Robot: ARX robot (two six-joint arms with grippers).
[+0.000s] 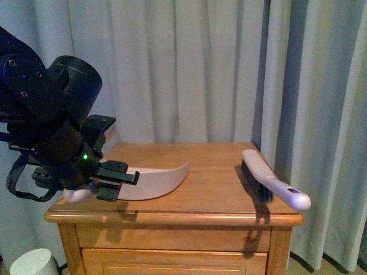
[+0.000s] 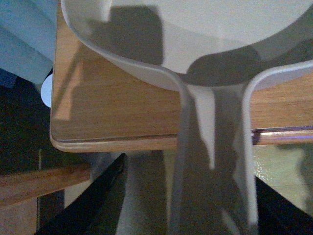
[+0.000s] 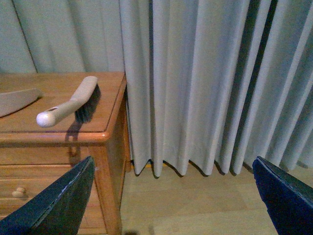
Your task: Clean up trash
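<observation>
The beige hand brush will sweep trash into the dustpan (image 1: 160,180), so my right gripper will pick it up by its handle (image 1: 287,192) next.
No trash shows in any view. A beige dustpan (image 1: 160,180) lies on the wooden nightstand (image 1: 212,163), its handle sticking out over the front left edge. My left gripper (image 1: 117,182) is open there with the handle between its fingers. In the left wrist view the dustpan (image 2: 195,29) fills the top and its handle (image 2: 215,161) runs down between the dark fingers (image 2: 98,200) of the left gripper (image 2: 188,200). My right gripper (image 3: 168,200) is open and empty, off the nightstand's right side above the floor.
A beige hand brush (image 1: 266,175) lies on the nightstand's right part, its handle end over the front edge; the right wrist view shows the brush (image 3: 73,103) too. Grey curtains (image 1: 189,69) hang behind and to the right. A pale round object (image 1: 34,263) sits on the floor at lower left.
</observation>
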